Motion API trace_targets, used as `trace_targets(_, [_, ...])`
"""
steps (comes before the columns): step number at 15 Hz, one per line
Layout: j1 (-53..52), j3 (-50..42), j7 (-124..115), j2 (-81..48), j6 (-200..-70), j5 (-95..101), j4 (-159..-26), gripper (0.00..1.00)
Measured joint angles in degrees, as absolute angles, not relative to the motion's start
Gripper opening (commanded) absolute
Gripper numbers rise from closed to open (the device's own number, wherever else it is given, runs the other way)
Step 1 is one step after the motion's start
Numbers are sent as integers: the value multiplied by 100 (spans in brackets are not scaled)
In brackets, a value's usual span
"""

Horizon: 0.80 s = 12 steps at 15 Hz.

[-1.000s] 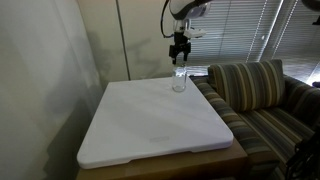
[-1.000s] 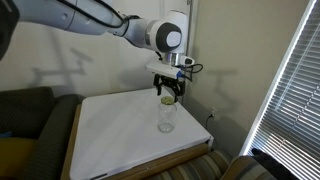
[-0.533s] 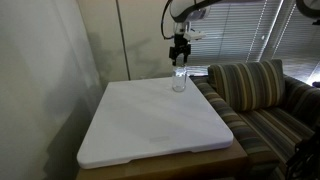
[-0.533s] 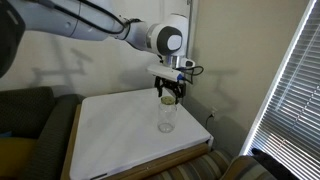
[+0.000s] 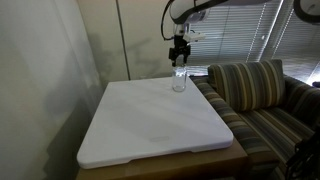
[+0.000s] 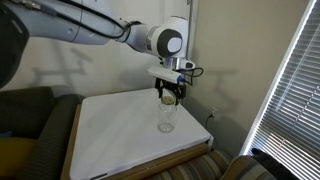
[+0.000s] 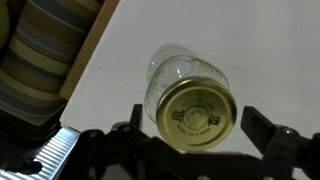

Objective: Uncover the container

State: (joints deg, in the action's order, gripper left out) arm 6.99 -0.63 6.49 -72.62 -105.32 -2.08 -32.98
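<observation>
The round yellowish lid (image 5: 180, 68) (image 7: 197, 112) lies between the open fingers, and closing now would catch the lid, so my gripper closes on it next.
The small clear glass jar (image 5: 179, 82) stands upright near the far edge of the white tabletop (image 5: 150, 125). It also shows in an exterior view (image 6: 166, 121) and in the wrist view (image 7: 165, 70). The round yellowish lid (image 7: 197, 112) sits on top of it. My gripper (image 7: 197, 130) hangs straight above the jar in both exterior views (image 5: 180, 60) (image 6: 168, 96). Its fingers are open and sit on either side of the lid. A small gap shows on each side, so they do not touch it.
A striped sofa (image 5: 262, 90) stands right beside the table, also visible in the wrist view (image 7: 35, 55). Window blinds (image 6: 292, 80) and a wall are close behind. The jar is near the table's edge on the sofa side.
</observation>
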Motion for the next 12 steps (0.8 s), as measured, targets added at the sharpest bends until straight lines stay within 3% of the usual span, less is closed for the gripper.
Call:
trace_targets(5, [699,-63,647,-7263,-10532,-208,-3295,48])
trace_targets(12, [694,-62,643,-7263,-10531,-208,-3282,48])
